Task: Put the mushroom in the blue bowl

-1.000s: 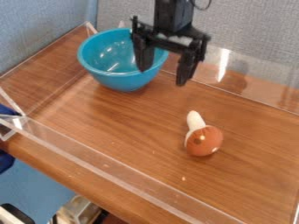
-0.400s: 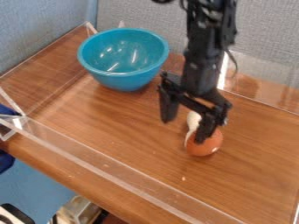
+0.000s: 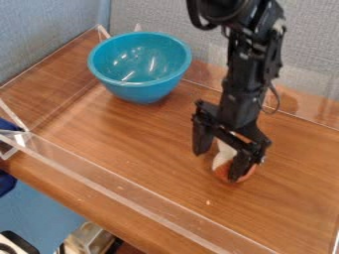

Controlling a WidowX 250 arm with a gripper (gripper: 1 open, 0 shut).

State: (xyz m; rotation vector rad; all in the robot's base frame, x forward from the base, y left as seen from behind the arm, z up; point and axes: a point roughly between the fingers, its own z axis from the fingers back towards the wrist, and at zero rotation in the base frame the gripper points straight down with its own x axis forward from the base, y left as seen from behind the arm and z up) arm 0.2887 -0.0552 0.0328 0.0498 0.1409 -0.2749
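The robot's fingers reach down to the mushroom beside its cream stem point(image 3: 223, 157), close to the wooden table. The gripper should close on the mushroom, as closing now would hold it.
The mushroom point(image 3: 232, 162) lies on its side on the wooden table, its orange-brown cap toward the front and its cream stem pointing back. My gripper point(image 3: 227, 159) points straight down over it, open, with one black finger on each side of the mushroom. The fingertips are close to the tabletop and partly hide the mushroom. The blue bowl point(image 3: 139, 65) stands empty at the back left, well apart from the gripper.
A low clear plastic wall point(image 3: 119, 185) runs around the wooden table point(image 3: 119, 129). A blue-grey wall stands behind. Bare wood lies between the bowl and the mushroom.
The gripper has come from beside the bowl toward the front right and sunk down around the mushroom, rolling slightly. It stays open. The mushroom has shifted slightly toward the front; the bowl has not moved.
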